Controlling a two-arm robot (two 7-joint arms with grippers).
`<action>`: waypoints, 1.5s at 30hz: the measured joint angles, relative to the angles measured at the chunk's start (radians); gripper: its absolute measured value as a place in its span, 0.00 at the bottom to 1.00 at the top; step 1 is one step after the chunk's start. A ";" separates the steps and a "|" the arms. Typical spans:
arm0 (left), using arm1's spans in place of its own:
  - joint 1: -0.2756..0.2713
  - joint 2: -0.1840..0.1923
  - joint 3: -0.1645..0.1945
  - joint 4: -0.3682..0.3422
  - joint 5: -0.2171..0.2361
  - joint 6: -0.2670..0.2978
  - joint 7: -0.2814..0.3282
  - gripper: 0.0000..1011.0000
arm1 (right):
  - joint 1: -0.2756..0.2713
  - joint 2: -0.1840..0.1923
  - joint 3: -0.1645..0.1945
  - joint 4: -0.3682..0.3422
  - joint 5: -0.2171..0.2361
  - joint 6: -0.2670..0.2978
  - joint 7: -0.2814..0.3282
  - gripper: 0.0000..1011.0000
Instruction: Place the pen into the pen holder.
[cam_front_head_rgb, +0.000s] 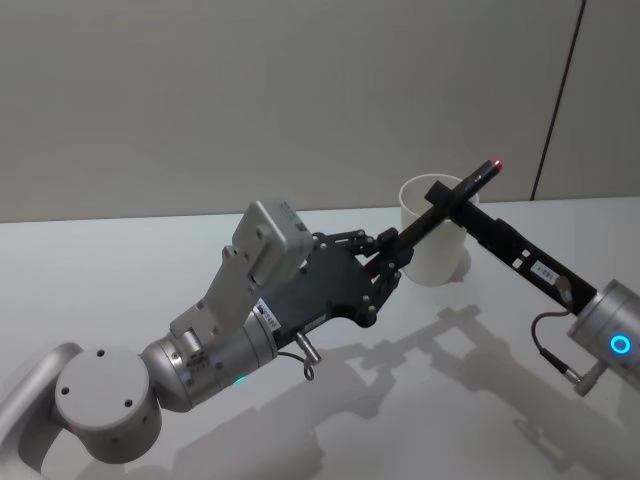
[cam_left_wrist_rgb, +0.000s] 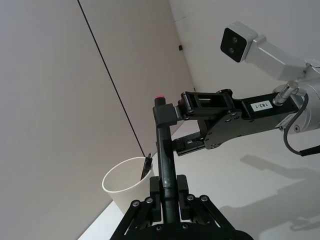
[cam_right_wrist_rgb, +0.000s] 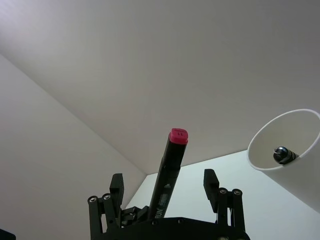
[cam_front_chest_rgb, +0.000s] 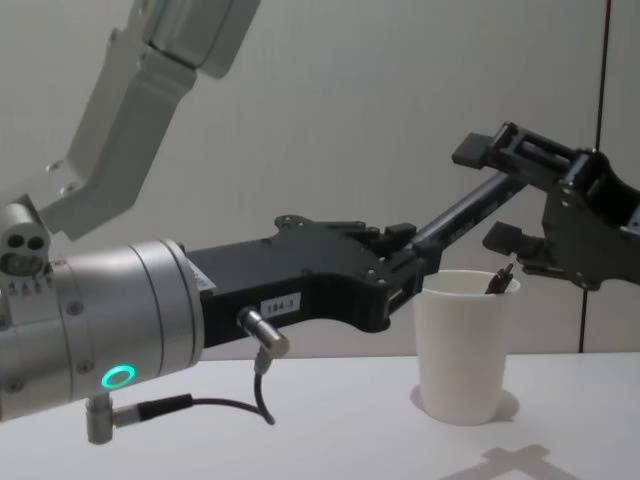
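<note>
My right gripper should next grab the pen by its red-end with the cap (cam_front_head_rgb: 487, 173), so that it can stand the pen in the white paper cup (cam_front_head_rgb: 432, 250).
The pen (cam_front_head_rgb: 475, 182) is black with a red end cap and slants up over the white paper cup pen holder (cam_front_head_rgb: 435, 255). My left gripper (cam_front_head_rgb: 395, 250) is shut on the pen's lower end, as the left wrist view shows with the pen (cam_left_wrist_rgb: 164, 150) between its fingers. My right gripper (cam_front_head_rgb: 445, 200) reaches in from the right and stands open around the pen's upper part. In the right wrist view the pen (cam_right_wrist_rgb: 170, 170) rises between the spread fingers (cam_right_wrist_rgb: 210, 180) with gaps on both sides. From the chest, the pen (cam_front_chest_rgb: 465, 213) hangs above the cup (cam_front_chest_rgb: 460, 345).
Another dark pen (cam_right_wrist_rgb: 282, 155) stands inside the cup, its top showing at the rim (cam_front_chest_rgb: 500, 278). The cup stands on a white table (cam_front_head_rgb: 150, 260) near the back wall. My left arm's body (cam_front_chest_rgb: 300, 280) lies to the left of the cup.
</note>
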 joint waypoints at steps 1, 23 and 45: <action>0.000 0.000 0.000 0.000 0.000 0.000 0.000 0.19 | 0.000 -0.001 -0.002 0.000 0.001 -0.006 -0.001 0.99; 0.000 0.000 0.000 0.000 0.000 0.000 0.000 0.19 | -0.001 0.007 -0.016 0.004 0.023 -0.036 -0.018 0.99; 0.000 0.000 0.000 0.000 0.000 0.000 0.000 0.19 | 0.017 0.006 -0.032 0.013 0.042 -0.044 -0.015 0.99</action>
